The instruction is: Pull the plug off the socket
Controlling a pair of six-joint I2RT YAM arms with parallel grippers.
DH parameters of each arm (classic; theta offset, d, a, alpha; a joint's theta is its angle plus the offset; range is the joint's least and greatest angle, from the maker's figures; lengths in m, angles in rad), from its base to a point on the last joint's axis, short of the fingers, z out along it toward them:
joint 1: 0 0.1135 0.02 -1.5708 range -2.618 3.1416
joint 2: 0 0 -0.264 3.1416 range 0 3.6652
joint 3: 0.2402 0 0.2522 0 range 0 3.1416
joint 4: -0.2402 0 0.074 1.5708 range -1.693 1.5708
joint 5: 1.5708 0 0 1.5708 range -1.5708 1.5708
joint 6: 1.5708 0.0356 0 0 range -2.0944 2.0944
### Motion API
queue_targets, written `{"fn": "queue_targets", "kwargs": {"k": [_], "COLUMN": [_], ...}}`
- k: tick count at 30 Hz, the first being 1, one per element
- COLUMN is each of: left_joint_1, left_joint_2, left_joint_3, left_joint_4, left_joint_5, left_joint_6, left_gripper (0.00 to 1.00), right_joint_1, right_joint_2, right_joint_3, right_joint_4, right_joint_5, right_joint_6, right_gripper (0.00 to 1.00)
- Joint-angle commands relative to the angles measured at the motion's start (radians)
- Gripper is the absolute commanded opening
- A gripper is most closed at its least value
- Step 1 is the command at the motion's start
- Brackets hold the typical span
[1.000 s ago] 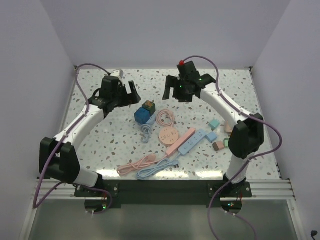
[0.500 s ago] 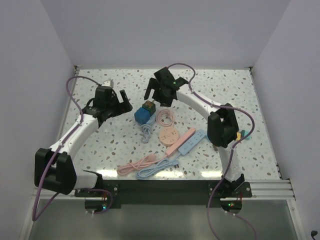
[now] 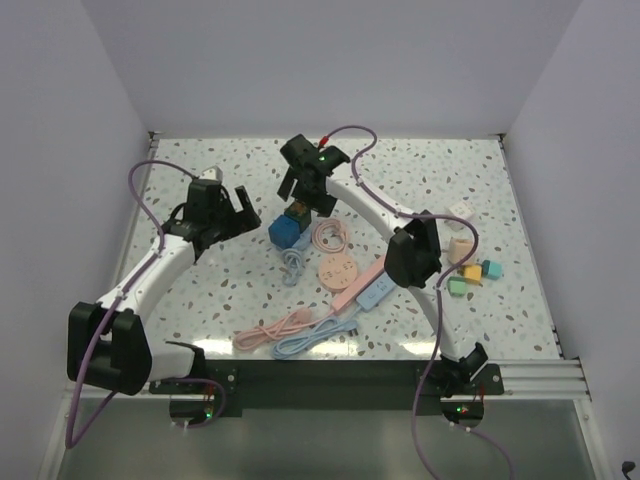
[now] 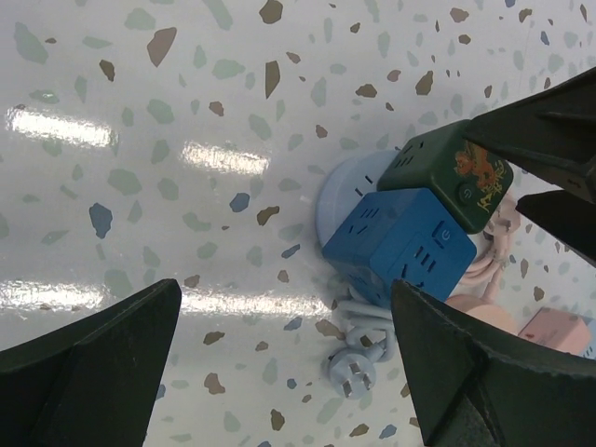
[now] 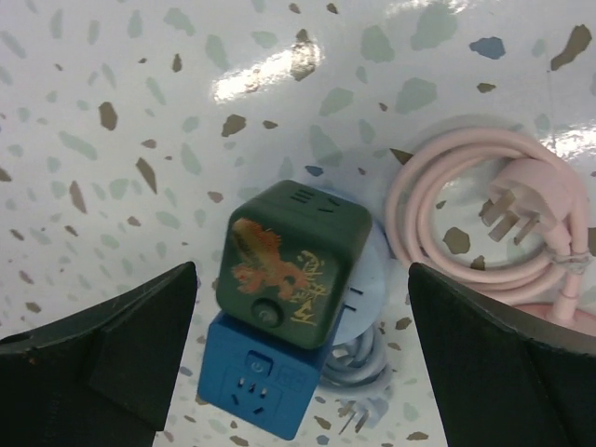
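Note:
The green cube plug (image 3: 297, 212) (image 5: 291, 264) should be pulled off, so I will grab it by its opposite sides with my right gripper next and leave the blue socket free.
A blue cube socket (image 3: 283, 232) lies mid-table with a dark green cube plug (image 3: 297, 212) pressed against its far side. The right wrist view shows the green cube (image 5: 293, 256), printed in orange, beside the blue cube (image 5: 250, 391). My right gripper (image 3: 305, 196) hovers open over the green cube, its fingers wide on both sides and touching nothing. My left gripper (image 3: 243, 211) stands open just left of the blue cube (image 4: 407, 247), also touching nothing. A loose light-blue plug (image 4: 356, 371) and its coiled cable lie beside the blue cube.
A coiled pink cable (image 5: 484, 223) lies right of the cubes. A pink disc (image 3: 336, 270), a pink power strip (image 3: 360, 283) and a blue one (image 3: 388, 286) sit nearer the front, with pink and blue cables (image 3: 295, 330). Small coloured blocks (image 3: 467, 272) lie at the right.
My right arm has swung left from the back right to above the green cube, with its jaws opened wider. The left gripper has drifted slightly left.

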Motion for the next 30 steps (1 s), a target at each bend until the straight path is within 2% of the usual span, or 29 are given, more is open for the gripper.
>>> {"fn": "queue_targets", "kwargs": {"k": [1,10,14,16,19,20,21,23,24,25,28,29,30], "left_joint_1": [0.013,0.022,0.022,0.022,0.022,0.022,0.022,0.022,0.022,0.022,0.022,0.022,0.022], "left_joint_2": [-0.05,-0.059,-0.06,-0.062,-0.062,-0.06,-0.059,-0.059,-0.054,-0.053,-0.041,-0.036,-0.025], "left_joint_3": [-0.031,-0.054,-0.071,-0.079,-0.096,-0.102,-0.105,-0.111,-0.113,-0.116,-0.128,-0.134,-0.137], "left_joint_4": [0.025,0.028,0.03,0.034,0.04,0.048,0.053,0.065,0.07,0.079,0.143,0.177,0.194], "left_joint_5": [-0.012,-0.001,0.001,0.022,0.03,0.033,0.037,0.053,0.059,0.083,0.169,0.184,0.198], "left_joint_6": [-0.019,-0.017,-0.017,-0.014,-0.013,-0.013,-0.009,-0.005,0.001,0.006,0.026,0.027,0.029], "left_gripper": [1.0,1.0,1.0,1.0,1.0,1.0,1.0,1.0,1.0,1.0,1.0,1.0,1.0], "right_joint_1": [-0.001,0.012,0.012,0.012,0.01,0.01,0.007,0.004,-0.004,-0.008,-0.028,-0.033,-0.046], "right_joint_2": [0.002,0.083,0.1,0.083,0.03,0.013,-0.003,-0.047,-0.066,-0.111,-0.159,-0.208,-0.23], "right_joint_3": [0.001,0.022,0.005,-0.019,-0.111,-0.154,-0.174,-0.237,-0.267,-0.307,-0.412,-0.508,-0.548], "right_joint_4": [-0.085,-0.022,-0.004,0.029,0.113,0.131,0.151,0.214,0.249,0.36,0.438,0.561,0.597], "right_joint_5": [0.064,-0.034,-0.054,-0.073,-0.123,-0.133,-0.143,-0.201,-0.24,-0.333,-0.442,-0.546,-0.568], "right_joint_6": [0.032,0.038,0.042,0.034,0.014,0.008,-0.003,-0.047,-0.069,-0.139,-0.252,-0.273,-0.28], "right_gripper": [0.99,0.98,0.9,0.81,0.62,0.42,0.29,0.07,0.0,0.0,0.0,0.0,0.0]}}
